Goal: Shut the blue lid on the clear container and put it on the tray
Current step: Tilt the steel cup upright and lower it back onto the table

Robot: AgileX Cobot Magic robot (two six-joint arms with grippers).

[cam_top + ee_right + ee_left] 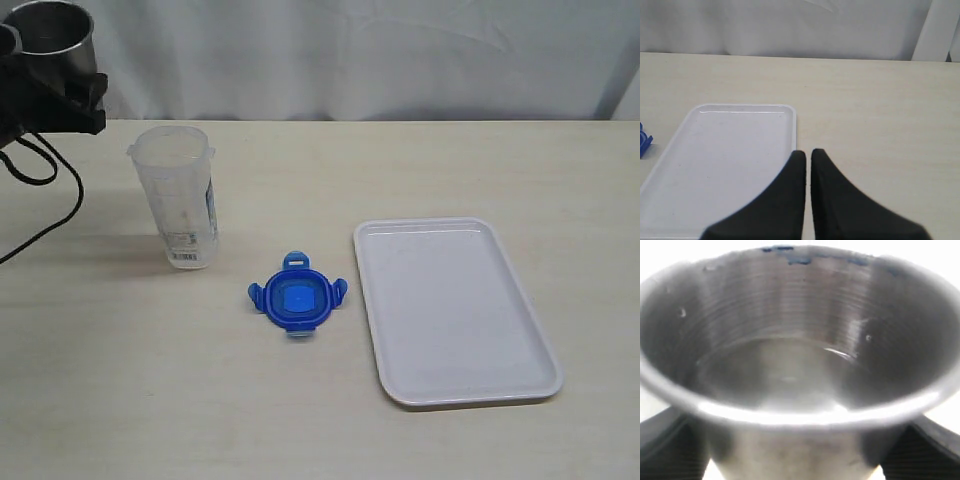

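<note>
The steel cup (52,38) hangs above the table at the table's far corner, so it is too early to release. My left gripper should lower it about 15 cm first, then let go.
The clear container (180,205) stands upright and uncovered on the table, left of centre. The blue lid (297,298) lies flat on the table between it and the white tray (455,310), its tabs spread out. My left gripper (55,98) is raised at the far left corner, above and behind the container, and is shut on a grey steel cup (52,38). In the left wrist view the cup (790,355) fills the frame, with a black finger on each side. My right gripper (808,152) is shut and empty, in front of the tray. A corner of the lid (644,142) shows.
A black cable (55,190) loops down from the left arm onto the table beside the container. A white curtain (350,50) hangs behind the table's far edge. The tray holds nothing.
</note>
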